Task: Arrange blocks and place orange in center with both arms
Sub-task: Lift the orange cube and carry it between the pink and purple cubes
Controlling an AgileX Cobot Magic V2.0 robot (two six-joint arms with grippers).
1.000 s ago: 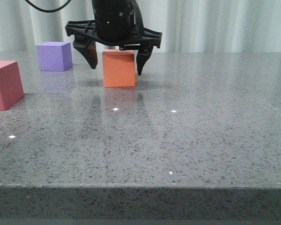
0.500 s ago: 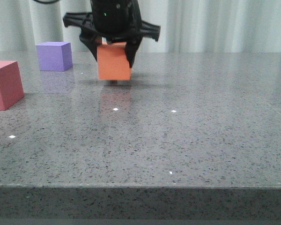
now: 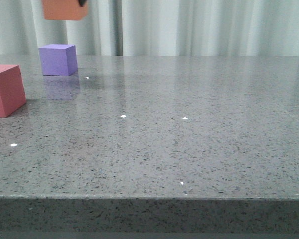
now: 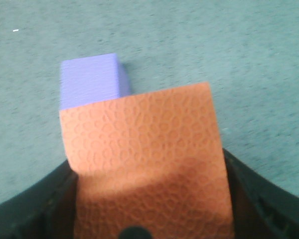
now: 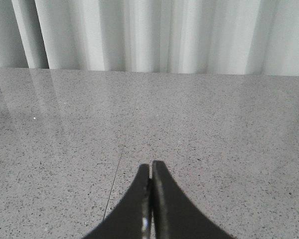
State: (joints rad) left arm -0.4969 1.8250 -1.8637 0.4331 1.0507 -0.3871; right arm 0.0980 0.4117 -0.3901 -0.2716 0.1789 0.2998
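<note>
The orange cube hangs high above the table beside the purple cube and would drop if my left gripper opened now. My left gripper needs to lower the orange cube about 13 cm and move it about 6 cm across, toward the gap between the pink and purple cubes, before releasing it.
The orange cube hangs high above the table at the back left, cut off by the front view's upper edge. My left gripper is shut on it, and the orange cube fills the space between the black fingers. Lower down and a little beyond it stands the purple cube, seen in the front view as the purple cube at the back left of the table. The pinkish-red cube stands at the left edge, nearer the front. My right gripper is shut on nothing, high above bare table.
The grey speckled table runs to a front edge. White curtains hang behind it.
The left gripper has closed on the orange cube and carried it up and to the left, from the table's back middle to high beside the purple cube. The other cubes have not moved.
</note>
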